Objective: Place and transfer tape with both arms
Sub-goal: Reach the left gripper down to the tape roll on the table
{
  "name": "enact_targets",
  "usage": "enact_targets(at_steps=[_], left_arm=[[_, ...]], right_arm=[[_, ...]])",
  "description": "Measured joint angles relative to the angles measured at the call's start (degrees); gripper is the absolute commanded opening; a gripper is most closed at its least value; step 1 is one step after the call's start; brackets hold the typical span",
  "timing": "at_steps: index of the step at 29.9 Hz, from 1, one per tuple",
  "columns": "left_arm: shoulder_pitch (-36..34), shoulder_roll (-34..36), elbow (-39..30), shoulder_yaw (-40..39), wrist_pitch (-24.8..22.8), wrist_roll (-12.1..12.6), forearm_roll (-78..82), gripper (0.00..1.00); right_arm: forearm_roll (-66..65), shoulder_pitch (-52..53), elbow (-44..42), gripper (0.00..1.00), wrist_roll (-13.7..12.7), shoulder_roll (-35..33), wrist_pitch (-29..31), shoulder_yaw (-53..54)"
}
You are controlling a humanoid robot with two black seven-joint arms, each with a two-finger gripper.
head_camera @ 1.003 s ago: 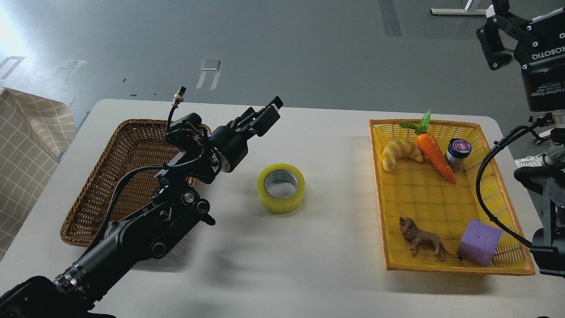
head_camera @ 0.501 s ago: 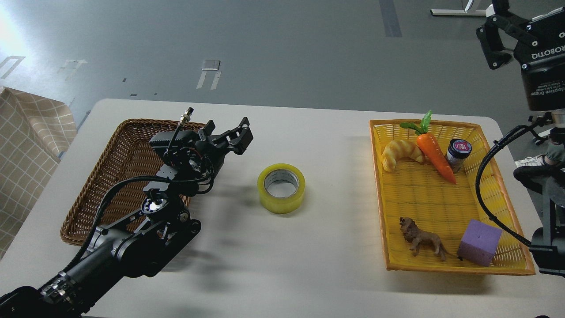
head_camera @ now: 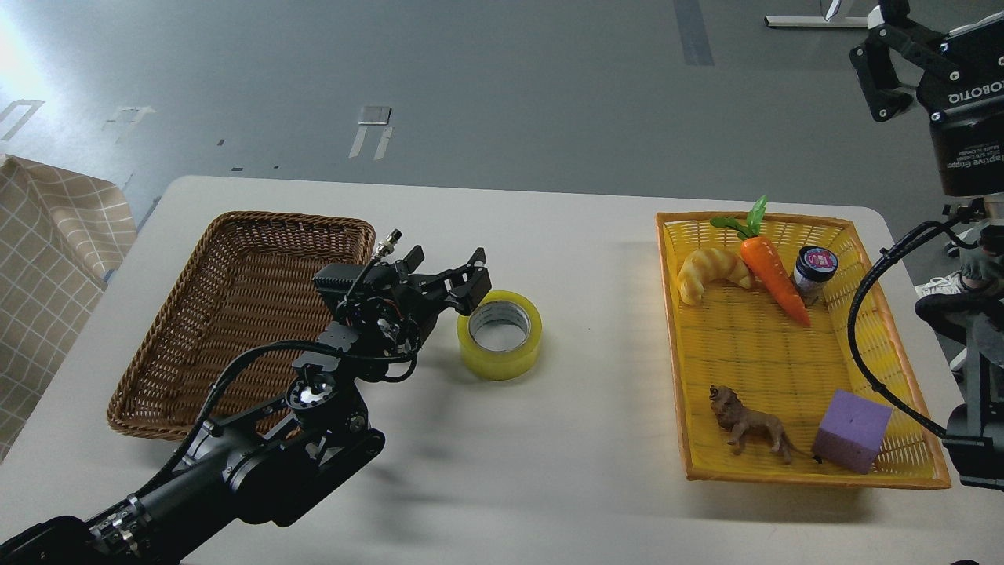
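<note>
My left gripper should next grab the tape by its yellow rim (head_camera: 467, 340) to transfer it to the brown wicker basket.
The tape (head_camera: 500, 334), a wide translucent yellow roll with a grey-white core, lies flat on the white table (head_camera: 549, 471) near its middle. My left gripper (head_camera: 449, 273) is open and empty, low over the table just left of the roll, with one fingertip (head_camera: 475, 276) at the roll's upper left rim. My right gripper (head_camera: 886, 71) is raised high at the top right, far from the tape. Only one of its fingers shows, so its state is unclear.
A brown wicker basket (head_camera: 235, 235) stands at the left, behind my left arm. A yellow basket (head_camera: 674, 329) at the right holds a croissant (head_camera: 710, 273), a carrot (head_camera: 773, 275), a small jar (head_camera: 813, 271), a toy lion (head_camera: 749, 428) and a purple cube (head_camera: 851, 430).
My left gripper has swung from over the wicker basket's edge down and right to the tape's left rim. The tape and the right arm have stayed nearly still.
</note>
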Motion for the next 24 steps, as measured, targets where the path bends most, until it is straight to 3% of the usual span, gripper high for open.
enact_targets(at_steps=[24], left_arm=[[0.29,0.08,3.63,4.58,-0.1,-0.81,0.43,0.98]], right_arm=[[-0.26,-1.32,-0.03,1.0,-1.41,-0.43,0.0,-0.48]])
